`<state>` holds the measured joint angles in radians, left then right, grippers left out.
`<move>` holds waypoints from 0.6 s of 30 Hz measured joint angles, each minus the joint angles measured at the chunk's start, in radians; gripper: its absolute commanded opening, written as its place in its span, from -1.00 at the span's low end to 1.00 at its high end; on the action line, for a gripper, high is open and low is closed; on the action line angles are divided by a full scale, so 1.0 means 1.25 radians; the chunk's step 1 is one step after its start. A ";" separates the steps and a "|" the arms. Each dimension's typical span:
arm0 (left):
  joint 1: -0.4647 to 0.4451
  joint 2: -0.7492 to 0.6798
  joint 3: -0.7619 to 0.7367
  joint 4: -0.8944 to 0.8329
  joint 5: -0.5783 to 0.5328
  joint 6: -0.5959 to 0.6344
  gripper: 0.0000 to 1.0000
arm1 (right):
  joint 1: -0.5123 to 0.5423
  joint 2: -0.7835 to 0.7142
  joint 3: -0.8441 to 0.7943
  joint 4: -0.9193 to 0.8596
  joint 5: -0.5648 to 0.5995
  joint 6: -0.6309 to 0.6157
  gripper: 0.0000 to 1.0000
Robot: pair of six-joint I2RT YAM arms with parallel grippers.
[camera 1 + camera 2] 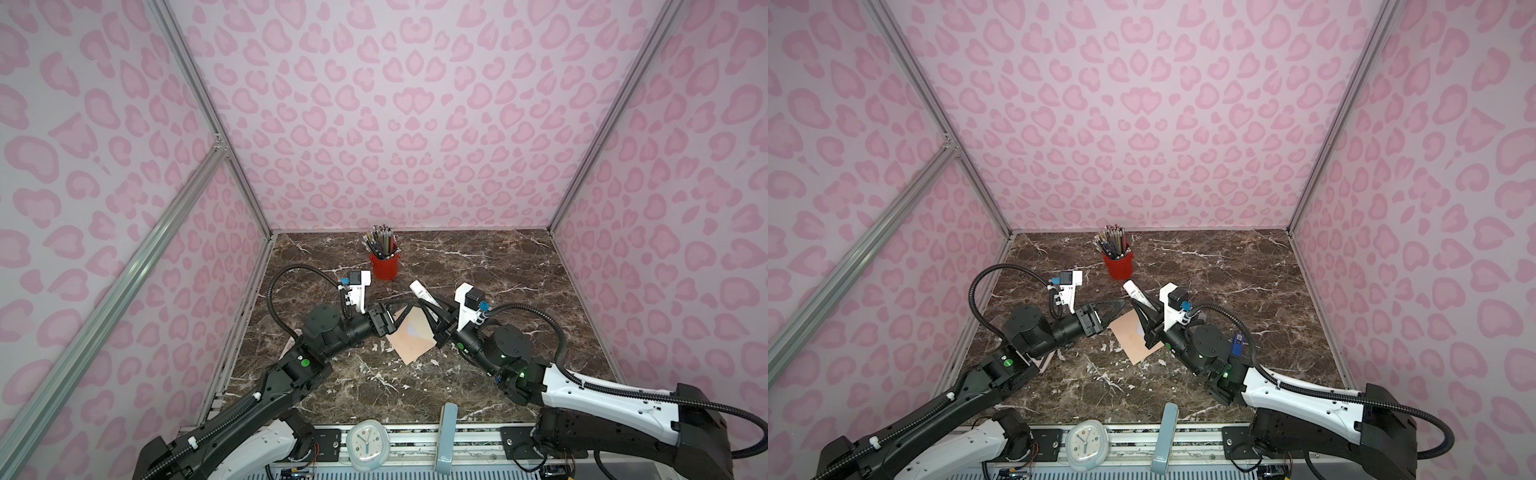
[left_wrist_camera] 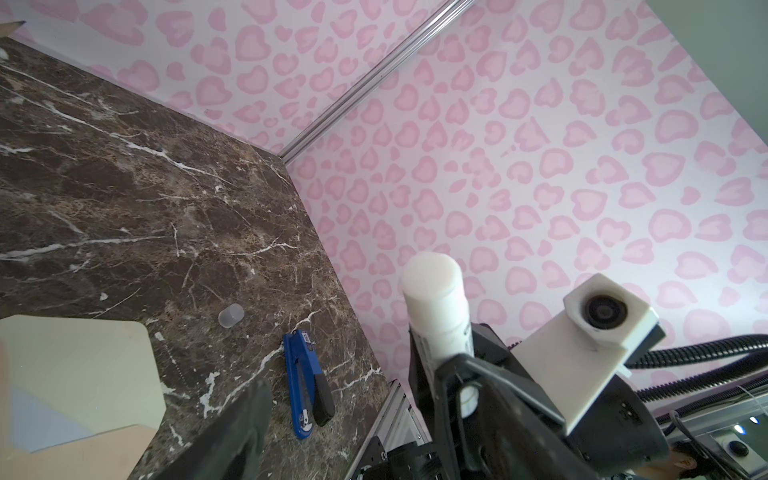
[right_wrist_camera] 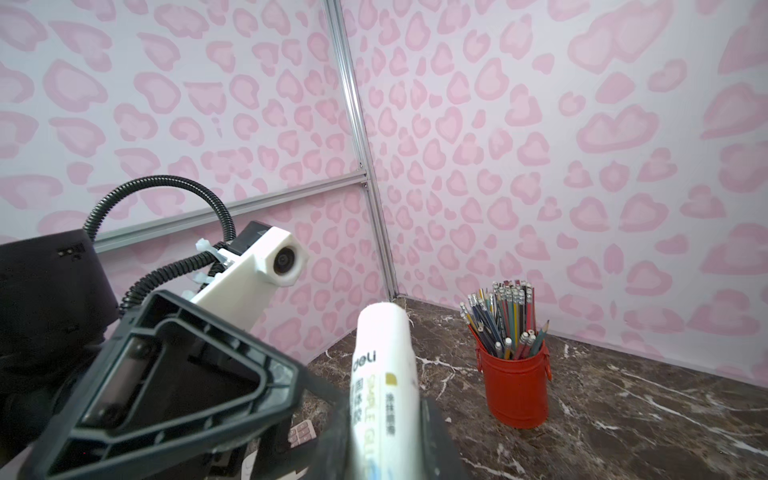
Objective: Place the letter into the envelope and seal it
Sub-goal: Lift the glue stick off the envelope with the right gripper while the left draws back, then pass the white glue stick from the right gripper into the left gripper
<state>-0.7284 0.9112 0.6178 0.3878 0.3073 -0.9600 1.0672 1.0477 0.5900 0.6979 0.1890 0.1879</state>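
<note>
The left gripper reaches the glue stick next and grabs it near its exposed white end, which leaves my right gripper free to fold the envelope's flap.
The peach-pink envelope lies flat in the middle of the marble table, its paler cream flap folded open. The letter is hidden. My left gripper hovers open over the envelope's left edge with nothing between its fingers; the left wrist view shows one dark finger. My right gripper is shut on a white glue stick, held slanted over the envelope's right side, end pointing up and away.
A red cup of pencils stands behind the grippers. A clear cap and a blue stapler lie to the right. A pink calculator lies under my left arm. A clock sits at the front rail.
</note>
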 measured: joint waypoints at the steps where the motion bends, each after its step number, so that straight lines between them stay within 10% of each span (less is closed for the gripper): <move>1: -0.008 0.013 0.003 0.019 -0.002 -0.001 0.51 | 0.004 0.002 -0.002 0.012 0.002 -0.007 -1.00; 18: -0.053 0.124 0.057 0.128 -0.018 -0.020 -0.11 | 0.015 0.015 -0.037 0.054 0.006 -0.062 -0.98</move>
<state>-0.7948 1.0657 0.6891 0.5472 0.2844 -0.9855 1.0863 1.0660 0.5442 0.7650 0.1963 0.1108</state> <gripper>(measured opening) 0.502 0.211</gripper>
